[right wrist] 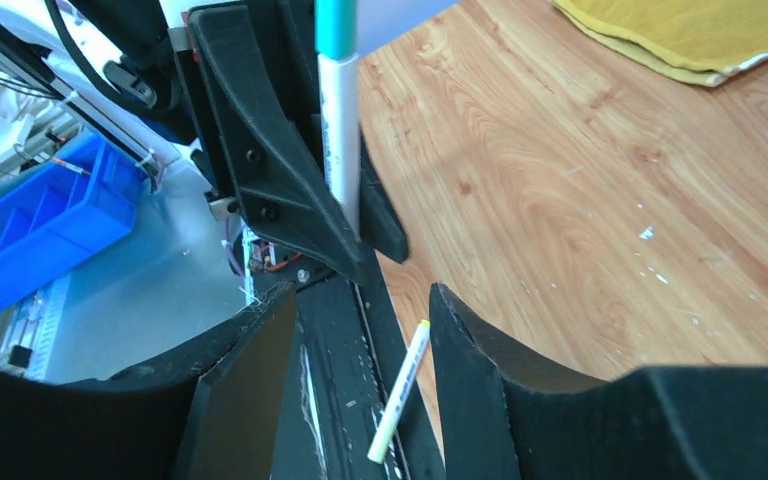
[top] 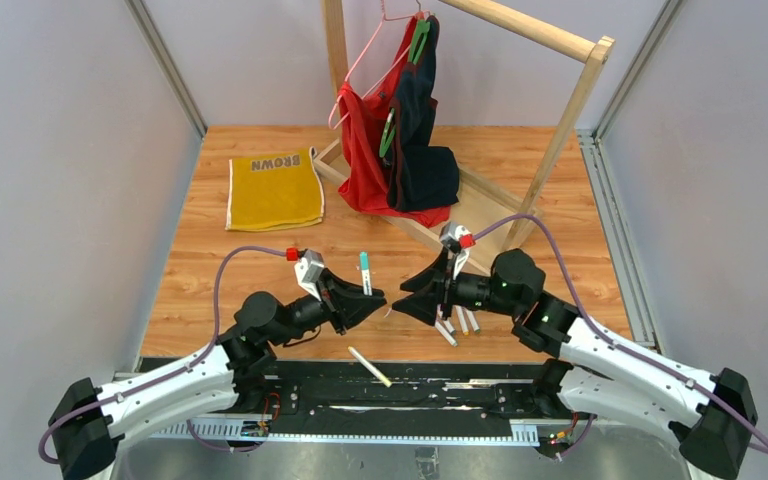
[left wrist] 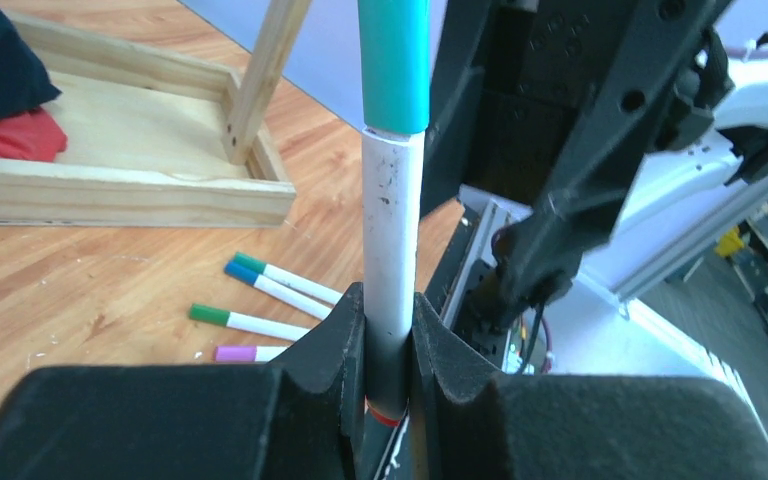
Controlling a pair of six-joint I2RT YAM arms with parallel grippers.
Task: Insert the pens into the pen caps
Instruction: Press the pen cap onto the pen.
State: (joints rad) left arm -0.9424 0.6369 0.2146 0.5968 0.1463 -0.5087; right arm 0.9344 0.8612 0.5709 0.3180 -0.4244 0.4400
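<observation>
The pen's body is left to my left gripper. My right gripper will next grab the pen by its teal cap [top: 364,262] [right wrist: 336,28], so the pen can be inserted into the cap.
My left gripper [top: 363,300] is shut on the white barrel of a pen [left wrist: 392,230] that it holds upright. A teal cap [left wrist: 393,65] sits on the pen's top end. In the right wrist view the same pen [right wrist: 338,150] stands between the left fingers [right wrist: 280,190]. My right gripper [right wrist: 362,300] is open and empty, facing the left one a short way off. A yellow-ended pen [right wrist: 400,390] lies below it at the table's near edge [top: 370,366]. Several capped pens [left wrist: 280,285] in teal, blue, green and purple lie together under the right arm [top: 457,324].
A wooden clothes rack [top: 550,130] with red and dark garments [top: 400,140] on hangers stands at the back. A yellow cloth [top: 274,188] lies at the back left. The rack's wooden base [left wrist: 120,150] is close behind the capped pens. A blue bin [right wrist: 40,220] sits off the table.
</observation>
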